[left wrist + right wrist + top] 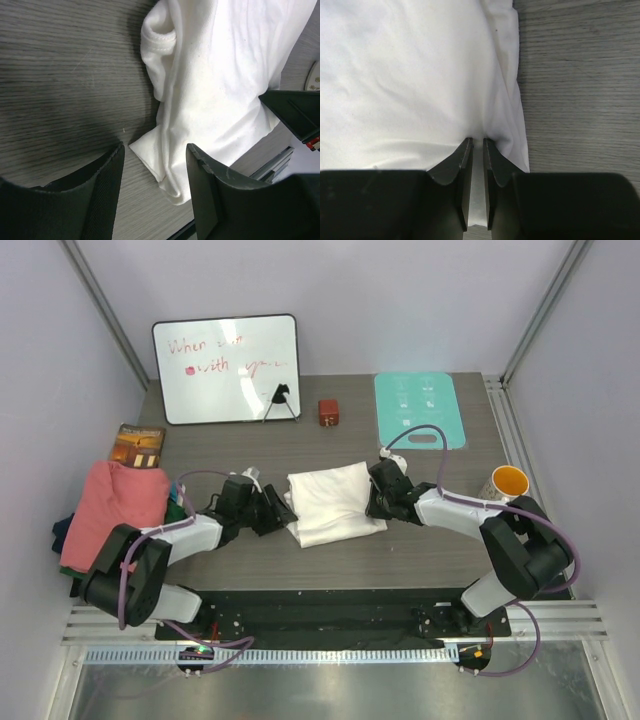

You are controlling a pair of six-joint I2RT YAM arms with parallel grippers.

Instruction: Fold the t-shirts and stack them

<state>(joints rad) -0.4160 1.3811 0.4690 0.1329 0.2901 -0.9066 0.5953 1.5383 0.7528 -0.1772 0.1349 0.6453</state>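
The folded white t-shirt (333, 502) needs to be stacked still folded, so my left gripper will next grab it between its left and right sides, with the layers together.
A folded white t-shirt (333, 502) lies at the table's middle. My right gripper (372, 502) is shut on a pinch of cloth at its right edge; the right wrist view shows the gripper (477, 141) with white cloth (405, 75) squeezed between the jaws. My left gripper (283, 512) stands open at the shirt's left edge. In the left wrist view the left gripper (156, 150) hovers over a near corner of the shirt (225, 75), fingers apart from it. A salmon-pink t-shirt (118, 502) tops a pile at the far left, with dark green (176, 510) and navy (62, 535) cloth showing beneath.
A whiteboard (226, 368) leans at the back left, with a small red box (328, 412) and a teal mat (420, 408) to its right. An orange-lined cup (505, 483) stands at the right edge. A brown book (138, 445) lies behind the pile.
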